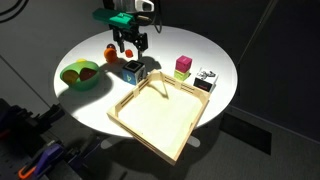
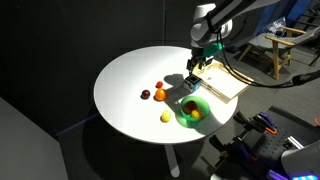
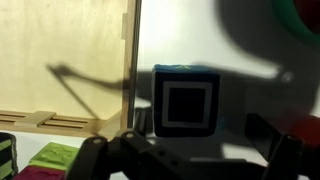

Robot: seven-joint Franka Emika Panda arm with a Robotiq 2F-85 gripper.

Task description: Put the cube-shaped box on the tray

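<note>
My fingers are above the top of the box in an exterior view, so closing now would miss the box. My gripper moves lower next, before closing on it.
The cube-shaped box (image 1: 131, 70) has blue edges and a black top with a pale square outline. It sits on the white round table just beside the far corner of the tray (image 1: 160, 118). It also shows in an exterior view (image 2: 192, 79) and in the wrist view (image 3: 186, 100). My gripper (image 1: 130, 48) hangs open and empty just above the box. In the wrist view my gripper (image 3: 185, 150) has one finger on each side of the box, neither touching it. The tray (image 3: 60, 60) is cream inside with a light-wood rim and holds nothing; it also shows in an exterior view (image 2: 222, 80).
A green bowl (image 1: 79, 75) with fruit stands near the box, away from the tray. A red fruit (image 1: 108, 52) lies behind the box. A pink-and-green block (image 1: 182, 66) and a black-and-white box (image 1: 205, 78) stand by the tray's far side. Loose fruits (image 2: 160, 95) lie mid-table.
</note>
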